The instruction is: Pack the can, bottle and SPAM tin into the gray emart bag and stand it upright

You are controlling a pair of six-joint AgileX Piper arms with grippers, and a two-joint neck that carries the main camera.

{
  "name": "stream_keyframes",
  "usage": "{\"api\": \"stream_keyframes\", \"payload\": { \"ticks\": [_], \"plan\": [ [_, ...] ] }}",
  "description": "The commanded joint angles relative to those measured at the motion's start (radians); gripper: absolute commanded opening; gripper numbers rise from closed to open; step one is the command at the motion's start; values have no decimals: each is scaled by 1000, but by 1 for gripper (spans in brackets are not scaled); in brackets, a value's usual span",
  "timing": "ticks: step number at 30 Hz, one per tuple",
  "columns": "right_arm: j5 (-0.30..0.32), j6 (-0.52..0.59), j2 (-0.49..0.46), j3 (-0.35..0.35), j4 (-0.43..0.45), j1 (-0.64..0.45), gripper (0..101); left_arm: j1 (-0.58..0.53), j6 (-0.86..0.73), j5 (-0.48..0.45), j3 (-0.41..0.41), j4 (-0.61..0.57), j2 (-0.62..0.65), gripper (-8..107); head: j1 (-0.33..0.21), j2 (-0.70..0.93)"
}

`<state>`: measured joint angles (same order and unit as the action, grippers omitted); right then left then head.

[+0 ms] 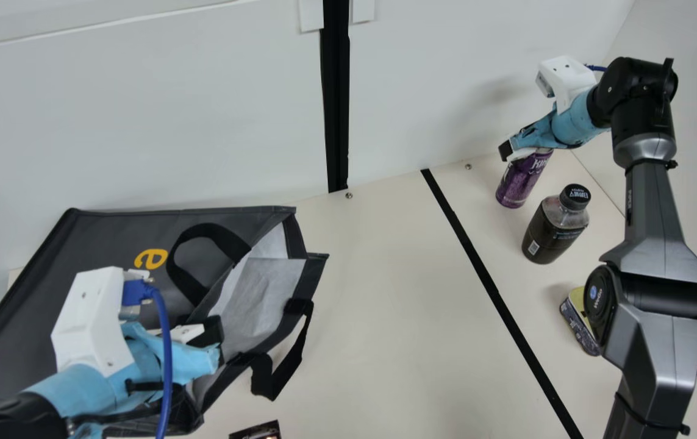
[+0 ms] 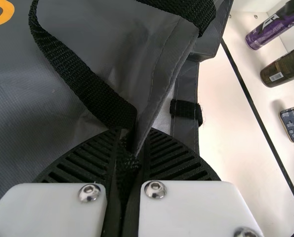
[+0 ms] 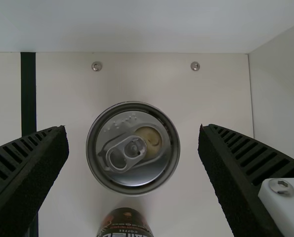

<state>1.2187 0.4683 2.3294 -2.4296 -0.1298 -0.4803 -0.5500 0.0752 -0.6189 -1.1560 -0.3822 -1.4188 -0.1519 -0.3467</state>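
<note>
The purple can needs to go into the gray bag. My right gripper should grab the can by its lidded end next.
My left gripper is at the mouth of the gray bag, which lies on its side with its opening toward the table's middle. In the left wrist view my left gripper is shut on the bag's edge and strap base. My right gripper is over the top of the purple can; in the right wrist view, my right gripper stands open with the can's lid between its fingers. The dark bottle stands nearby, and the SPAM tin is partly behind the right arm.
A black tape line crosses the table between bag and items. A small dark object lies at the front edge. White walls rise behind the can and at the right. Orange and teal items show beside the bag at far left.
</note>
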Motion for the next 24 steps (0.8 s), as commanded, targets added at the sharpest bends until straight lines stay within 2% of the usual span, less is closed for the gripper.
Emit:
{"api": "stream_keyframes", "payload": {
  "ticks": [1,7,21,24],
  "plan": [
    [1,-3,8,-4,-1,2,95,0,0,0,0,0,0,-8,-23,-2],
    [1,-11,35,-12,0,8,95,0,0,0,0,0,0,-8,-23,-2],
    [1,-6,60,-42,-17,9,1,0,0,0,0,0,0,-8,-23,-2],
    [1,1,59,-52,-21,10,0,0,0,0,0,0,0,-8,-23,-2]
  ]
}}
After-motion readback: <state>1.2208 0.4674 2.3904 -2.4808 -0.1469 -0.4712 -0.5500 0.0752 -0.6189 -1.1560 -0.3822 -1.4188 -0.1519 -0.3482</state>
